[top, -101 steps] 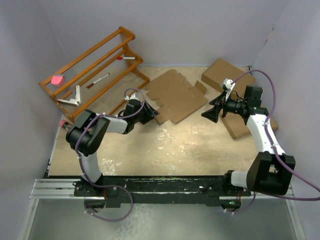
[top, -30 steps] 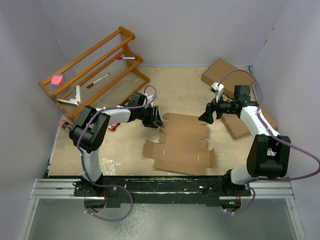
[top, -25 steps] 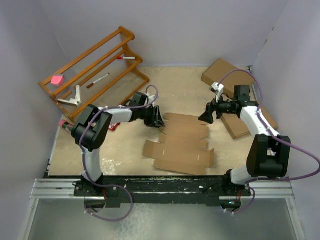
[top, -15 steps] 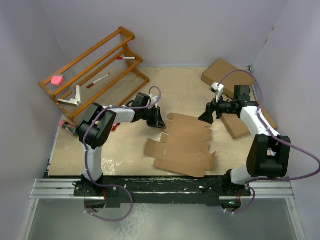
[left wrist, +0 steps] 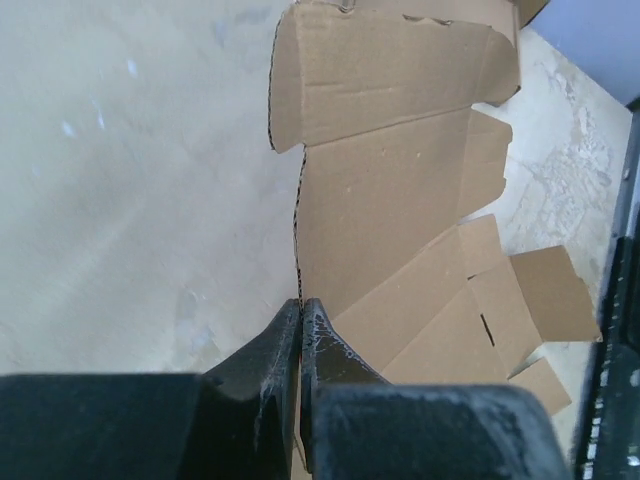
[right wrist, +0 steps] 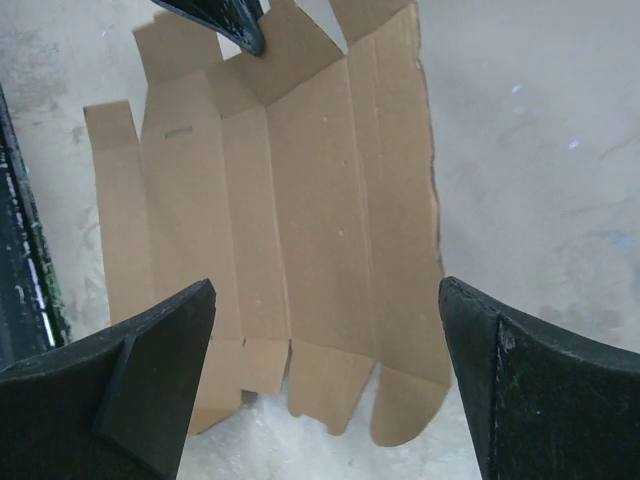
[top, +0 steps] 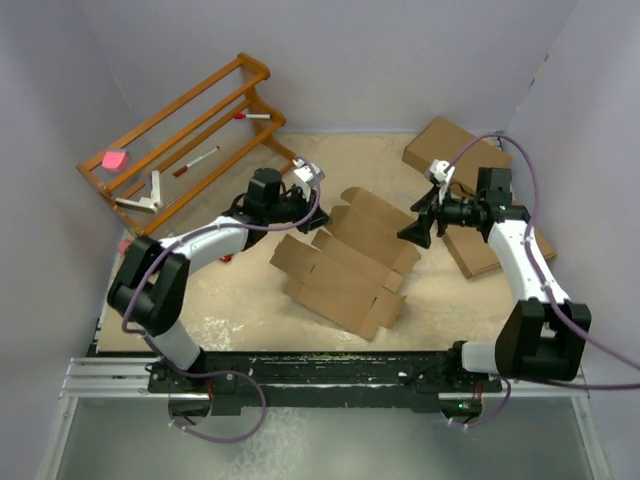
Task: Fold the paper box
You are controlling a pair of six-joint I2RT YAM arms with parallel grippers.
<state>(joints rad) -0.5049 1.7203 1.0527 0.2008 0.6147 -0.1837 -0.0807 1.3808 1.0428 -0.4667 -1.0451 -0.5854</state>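
Note:
To leave the opposite notched flaps free for folding, my right gripper will next pinch the paper box's rim (top: pixel 408 257) (right wrist: pixel 333 378), away from my left gripper.
The paper box (top: pixel 340 270) is a flat brown die-cut sheet with notched flaps. It hangs tilted over the middle of the table, its far-left edge raised. My left gripper (top: pixel 303 212) is shut on that edge; in the left wrist view its fingers (left wrist: pixel 322 345) pinch the cardboard (left wrist: pixel 390 200) at its rim. My right gripper (top: pixel 412 230) hovers open at the sheet's right side, touching nothing. In the right wrist view the sheet (right wrist: pixel 300 180) spreads out beyond the wide-apart right gripper (right wrist: pixel 325 290), and the left fingertip (right wrist: pixel 225 20) shows at the top.
A wooden rack (top: pixel 190 140) stands at the back left with red markers, a pink block (top: pixel 115 159) and a white piece on it. Two ready-made brown boxes (top: pixel 450 145) (top: pixel 490 250) lie at the right, behind and under the right arm.
The left gripper closed on the sheet's far edge and lifted it, swinging the sheet up and askew from lying flat. The right gripper shifted slightly and stayed open.

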